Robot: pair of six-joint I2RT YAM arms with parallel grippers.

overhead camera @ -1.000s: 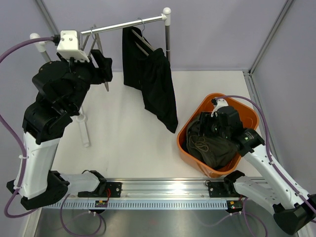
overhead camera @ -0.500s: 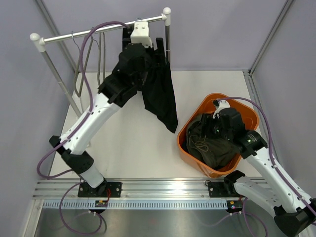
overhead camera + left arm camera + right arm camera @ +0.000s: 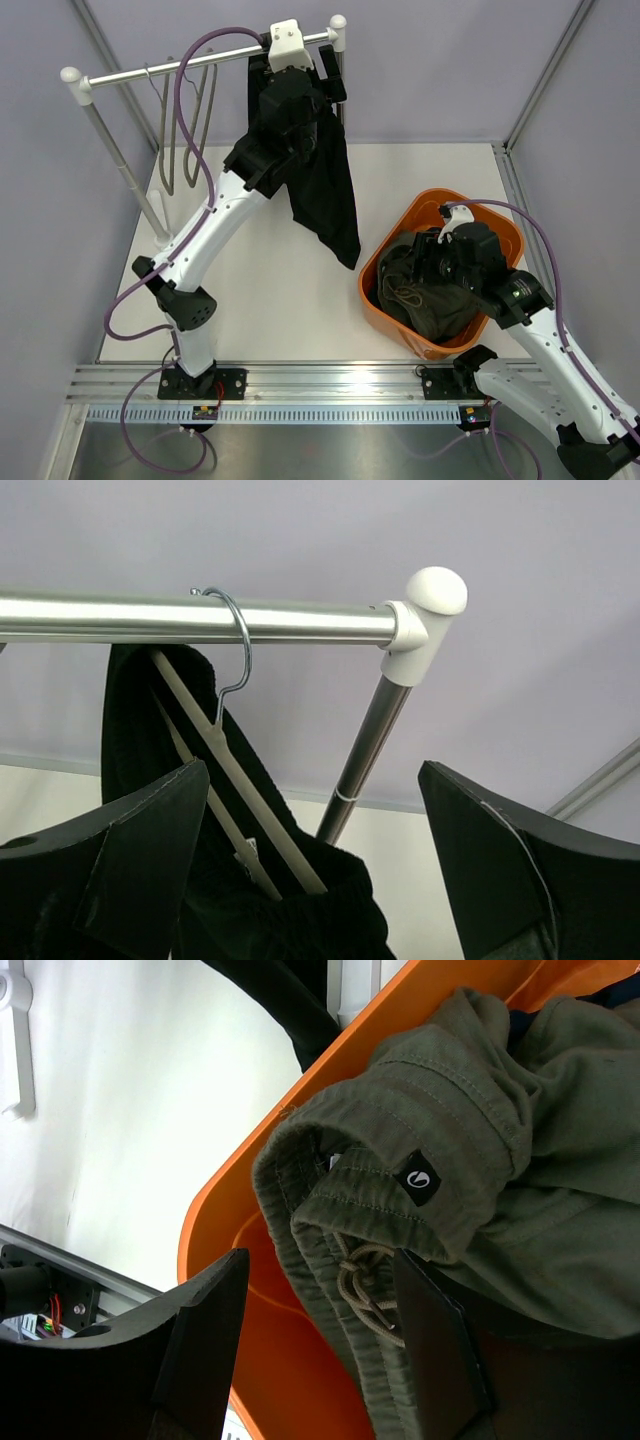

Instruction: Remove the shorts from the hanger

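Observation:
The black shorts should stay free to pull off, so my left gripper should next grab the hanger where the metal hook (image 3: 236,630) meets the hanger's bars.
Black shorts (image 3: 325,190) hang from a wooden hanger (image 3: 240,780) whose metal hook (image 3: 236,630) sits over the rail near its right end. My left gripper (image 3: 318,88) is open just in front of the hanger's top, its jaws either side of the bars and waistband (image 3: 312,780), touching nothing. The olive-grey shorts (image 3: 430,295) with a drawstring (image 3: 365,1280) lie in the orange basket (image 3: 398,215). My right gripper (image 3: 432,258) is open and empty just above them (image 3: 320,1260). A sliver of navy fabric (image 3: 520,1022) shows behind the olive pair.
The silver rail (image 3: 200,62) stands on two posts, the right one (image 3: 341,90) just behind the shorts. Empty beige hangers (image 3: 188,130) hang on the rail's left part. The basket's orange wall (image 3: 250,1170) is close to my right fingers. Enclosure walls surround the table.
My left arm has swung from the rail's left end to the right and now sits at the black shorts' hanger. The right gripper has drifted slightly over the basket.

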